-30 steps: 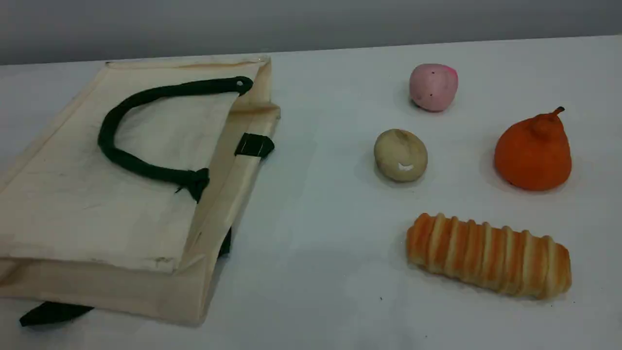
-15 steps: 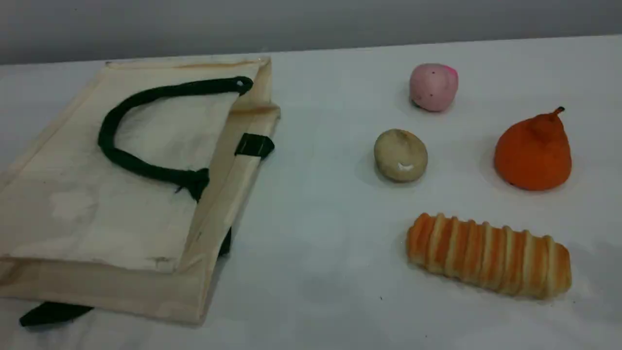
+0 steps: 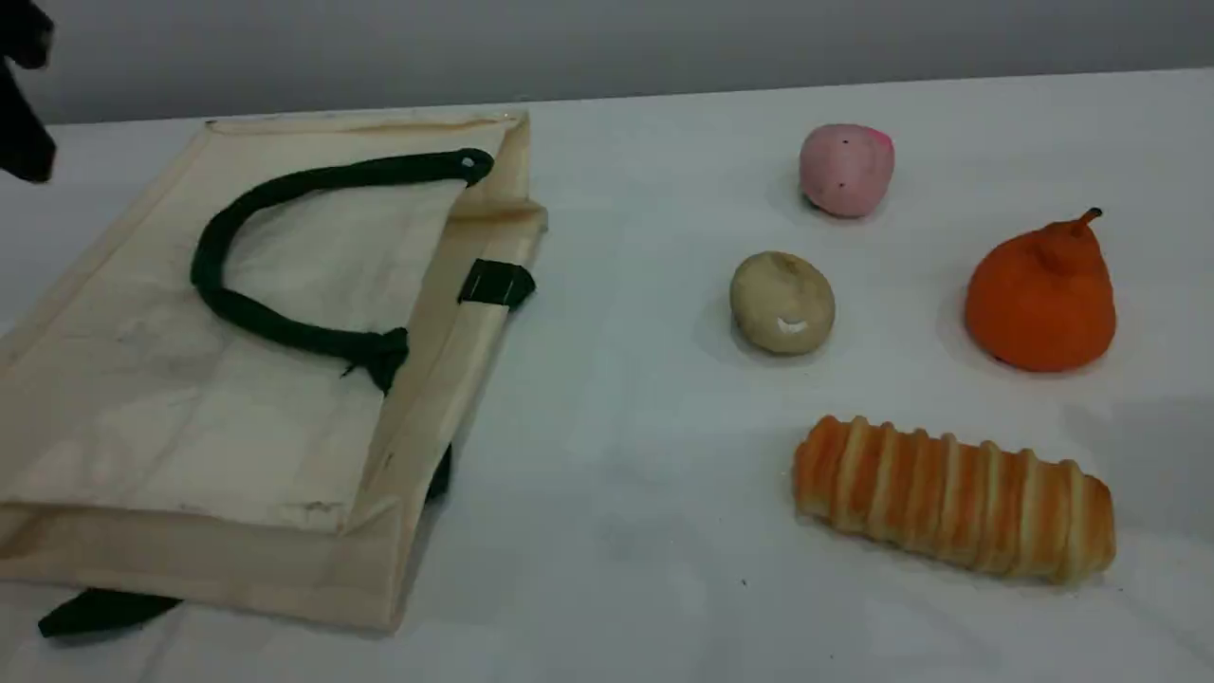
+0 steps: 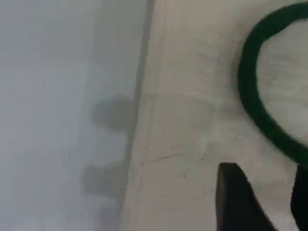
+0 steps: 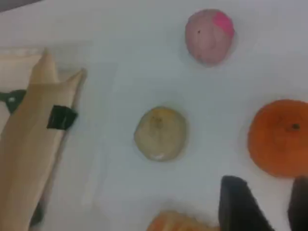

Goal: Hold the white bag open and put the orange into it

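Note:
My left gripper grips the bag by its dark green handle [image 3: 218, 294] next, since the white bag's cloth [image 3: 193, 387] lies flat on the tabletop.
The white bag [image 3: 190, 427] lies flat at the table's left, its dark green handle [image 3: 218, 294] curled on top. On the right stands the orange [image 3: 1040, 304], upright with its stem tip up. A dark part of my left arm [image 3: 21, 104] shows at the top left corner, beyond the bag's far edge. In the left wrist view my left gripper [image 4: 269, 202] hangs open and empty above the bag's cloth [image 4: 192, 96], beside the handle [image 4: 250, 96]. My right gripper [image 5: 267, 207] is open and empty above the table, just this side of the orange [image 5: 279, 137].
A pink ball [image 3: 845, 170] sits behind the orange, a beige ball [image 3: 781, 303] to its left, and a striped bread loaf [image 3: 953, 498] in front. A green strap tab [image 3: 496, 283] marks the bag's mouth edge, facing the food.
The dark part of my left arm has come into the scene view at the top left. A shadow has spread over the table at the right, near the loaf. No object has moved.

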